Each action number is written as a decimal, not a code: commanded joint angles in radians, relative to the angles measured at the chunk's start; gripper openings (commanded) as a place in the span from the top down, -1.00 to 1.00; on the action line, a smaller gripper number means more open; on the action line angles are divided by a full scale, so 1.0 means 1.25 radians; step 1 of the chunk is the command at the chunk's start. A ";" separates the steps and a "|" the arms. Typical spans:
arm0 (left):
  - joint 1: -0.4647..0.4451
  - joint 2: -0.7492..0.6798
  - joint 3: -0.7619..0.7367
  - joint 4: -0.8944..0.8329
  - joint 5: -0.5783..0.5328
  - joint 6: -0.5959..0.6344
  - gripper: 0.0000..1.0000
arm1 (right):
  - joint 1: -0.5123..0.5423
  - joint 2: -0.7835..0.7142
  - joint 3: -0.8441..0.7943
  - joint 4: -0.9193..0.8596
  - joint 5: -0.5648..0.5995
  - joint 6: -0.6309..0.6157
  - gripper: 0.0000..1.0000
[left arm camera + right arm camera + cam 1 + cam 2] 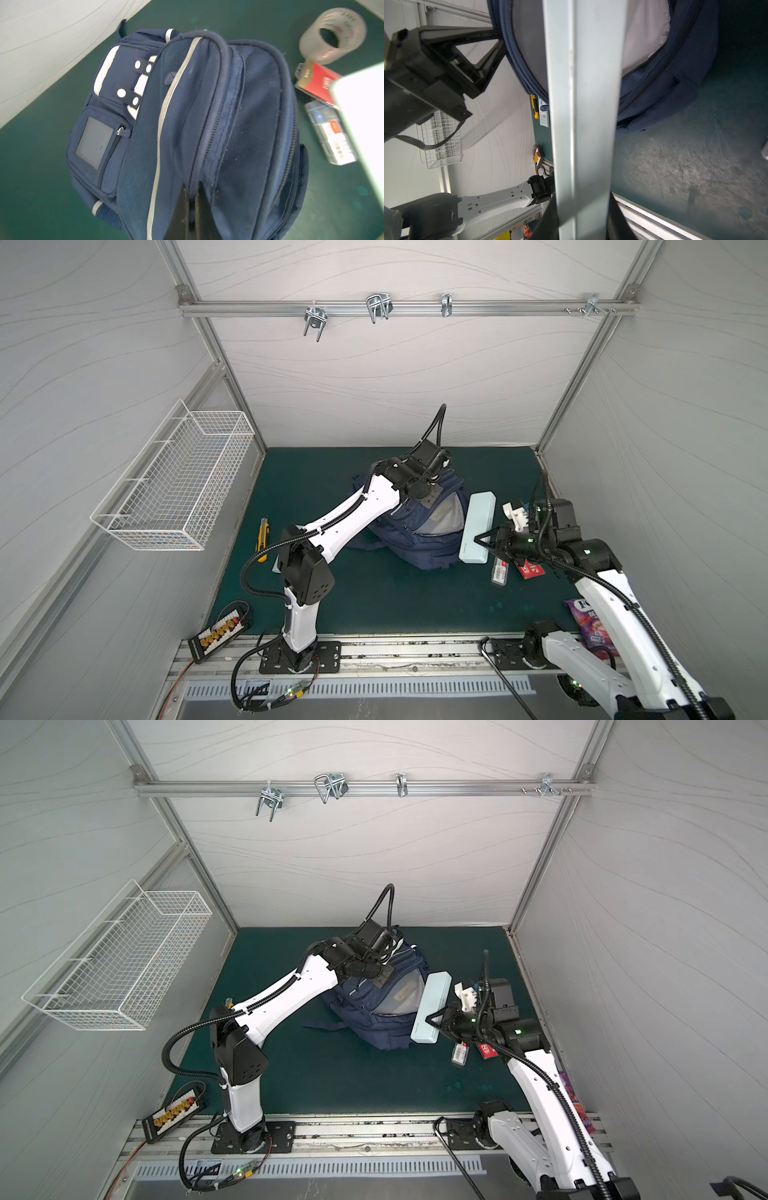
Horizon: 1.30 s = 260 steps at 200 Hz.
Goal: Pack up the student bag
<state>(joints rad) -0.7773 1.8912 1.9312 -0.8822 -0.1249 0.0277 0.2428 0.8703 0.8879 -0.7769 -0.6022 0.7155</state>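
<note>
My fingers hold the bag's upper flap above the bag's opening, pencil case [478, 526] still outside, so the flap needs to stay up until the case is inside, and only then should my left gripper release it.
The student bag [419, 547] [374, 1029], navy blue with white stripes, lies on the green mat with its main compartment unzipped and pale lining showing. My left gripper [443, 463] [395, 944] [192, 187] is at the bag's far top, shut on a fold of the bag's [249, 104] upper flap. My right gripper [484, 540] [437, 1021] [583, 218] is shut on a long pale blue pencil case [478, 526] [432, 1009] [583, 104], gripped near one end. The case hangs just right of the bag's [675, 83] open mouth.
A tape roll [332, 35], a red packet [530, 568] and a clear barcoded box [500, 572] lie right of the bag. A yellow utility knife [262, 539] and a calculator [544, 116] lie on the left. A purple snack bag [590, 622] sits front right; a wire basket [174, 485] hangs on the left wall.
</note>
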 commanded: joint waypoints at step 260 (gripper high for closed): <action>0.099 -0.334 -0.501 0.569 0.382 -0.195 1.00 | 0.240 0.634 0.069 0.550 0.138 0.135 -0.35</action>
<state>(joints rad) -0.6506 1.5372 1.3041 -0.3405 0.2958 -0.2218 0.5690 1.7756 0.9840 0.0940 -0.5255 0.9478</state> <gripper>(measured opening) 0.049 0.666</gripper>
